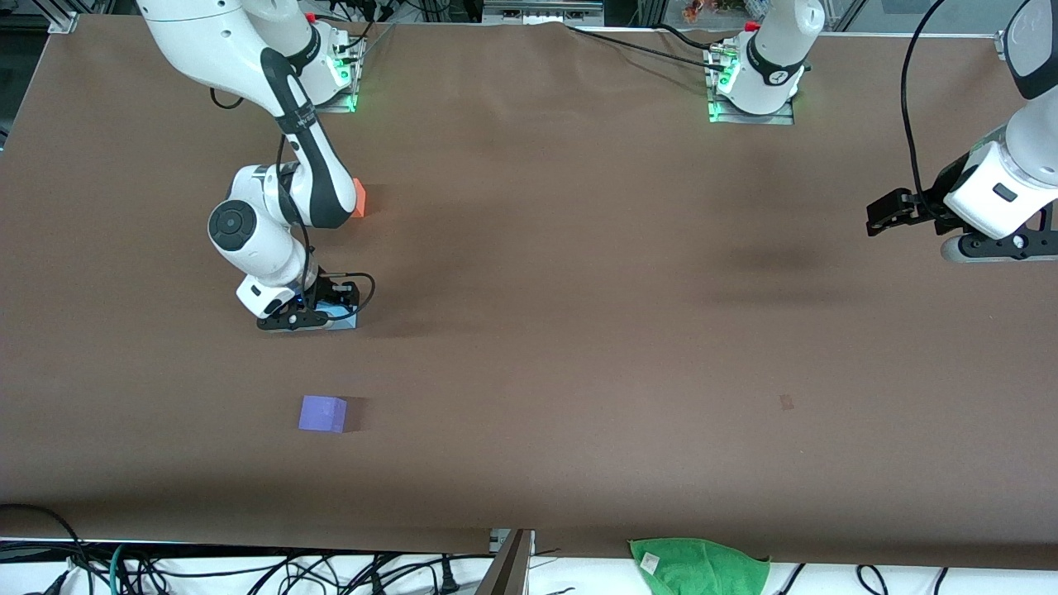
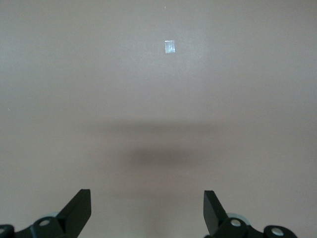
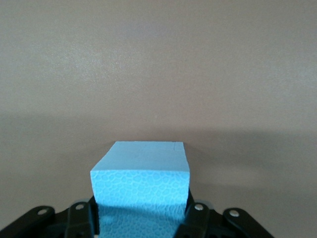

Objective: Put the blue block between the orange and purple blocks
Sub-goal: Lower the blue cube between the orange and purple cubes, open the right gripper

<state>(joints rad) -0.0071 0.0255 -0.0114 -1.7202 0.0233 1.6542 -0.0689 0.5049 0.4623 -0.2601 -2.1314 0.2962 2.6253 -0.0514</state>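
Note:
The blue block sits low on the tabletop between the orange and purple blocks, so it is now time for my right gripper to release the blue block.
My right gripper is shut on the light blue block, low over the brown table; whether the block touches the table I cannot tell. The right wrist view shows the blue block clamped between the black fingers of the right gripper. The held block is over the stretch between the orange block, half hidden by the right arm, and the purple block near the front camera. My left gripper waits open at the left arm's end of the table; in its wrist view the gripper holds nothing.
A green cloth lies at the table's edge nearest the front camera, with cables beside it. A small dark mark is on the table surface. A pale tape patch shows under the left gripper.

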